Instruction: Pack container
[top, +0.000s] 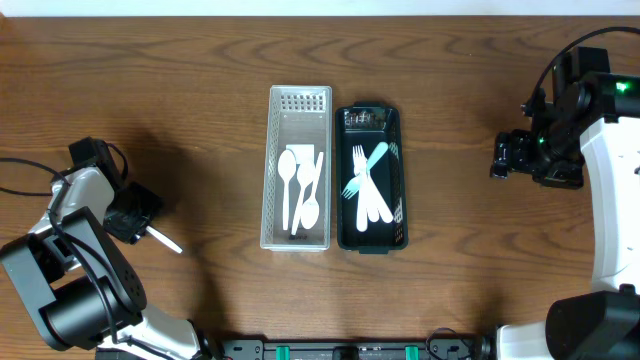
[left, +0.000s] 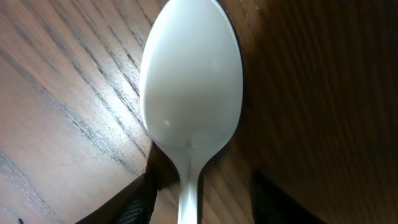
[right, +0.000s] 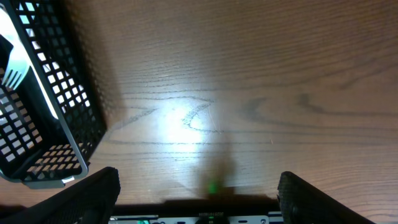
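Note:
Both fingers of my left gripper reach down to the wood beside the handle near the bowl (left: 188, 188), so it is time to close on the white spoon.
A white plastic spoon (left: 189, 81) lies on the wooden table at the far left, and it also shows in the overhead view (top: 166, 241). My left gripper (top: 135, 215) is open with its fingers (left: 202, 199) on either side of the spoon's handle, a gap showing on both sides. A white basket (top: 300, 100) at the table's middle holds three white spoons (top: 298, 190). Next to it on the right, a black basket (top: 368, 245) holds white forks and a teal fork (top: 368, 165). My right gripper (top: 508, 157) is open and empty (right: 196, 199) over bare wood right of the black basket (right: 56, 124).
Cables trail from the left arm at the table's left edge (top: 25, 175). The right arm's body (top: 610, 140) stands at the far right. Bare wood lies between the baskets and each arm.

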